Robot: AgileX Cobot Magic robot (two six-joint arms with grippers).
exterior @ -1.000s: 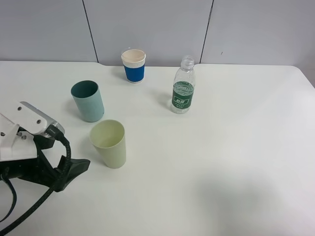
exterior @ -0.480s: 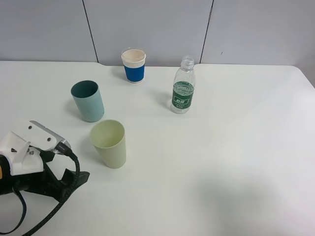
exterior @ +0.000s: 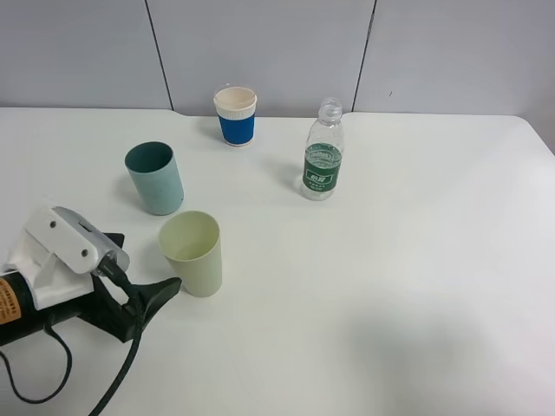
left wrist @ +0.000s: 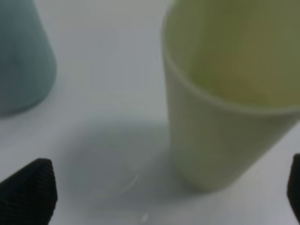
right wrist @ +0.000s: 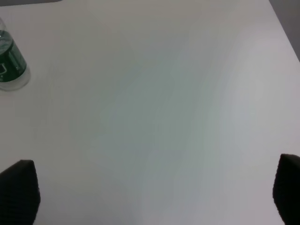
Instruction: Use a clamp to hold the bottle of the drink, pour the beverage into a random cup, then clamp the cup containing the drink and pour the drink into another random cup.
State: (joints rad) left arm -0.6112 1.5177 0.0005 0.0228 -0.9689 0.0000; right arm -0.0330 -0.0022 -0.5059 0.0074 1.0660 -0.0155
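I will grab the pale yellow-green cup by its side (exterior: 199,267) with my left gripper to pour its drink into the teal cup (exterior: 155,178).
The clear bottle (exterior: 323,160) with a green label stands upright at the back centre; its lower part also shows in the right wrist view (right wrist: 9,65). Whatever beverage it holds is too clear to make out. The pale yellow-green cup (exterior: 192,253) stands upright at front left and looks empty. The teal cup (exterior: 155,178) stands behind it and slightly left. My left gripper (exterior: 143,263) lies low just left of the pale cup, open, its fingertips apart from the cup. In the left wrist view the pale cup (left wrist: 225,103) looms ahead of the open left gripper (left wrist: 161,192), with the teal cup (left wrist: 18,61) beside it. My right gripper (right wrist: 153,190) is open over bare table.
A blue-and-white paper cup (exterior: 236,115) stands at the back, left of the bottle. The white table (exterior: 416,277) stretches to the right with nothing on it. A grey panelled wall runs behind. The left arm's black cable (exterior: 121,373) trails toward the front edge.
My left gripper has swung right and forward toward the pale yellow-green cup, ending close beside it. Cups and bottle have not moved.
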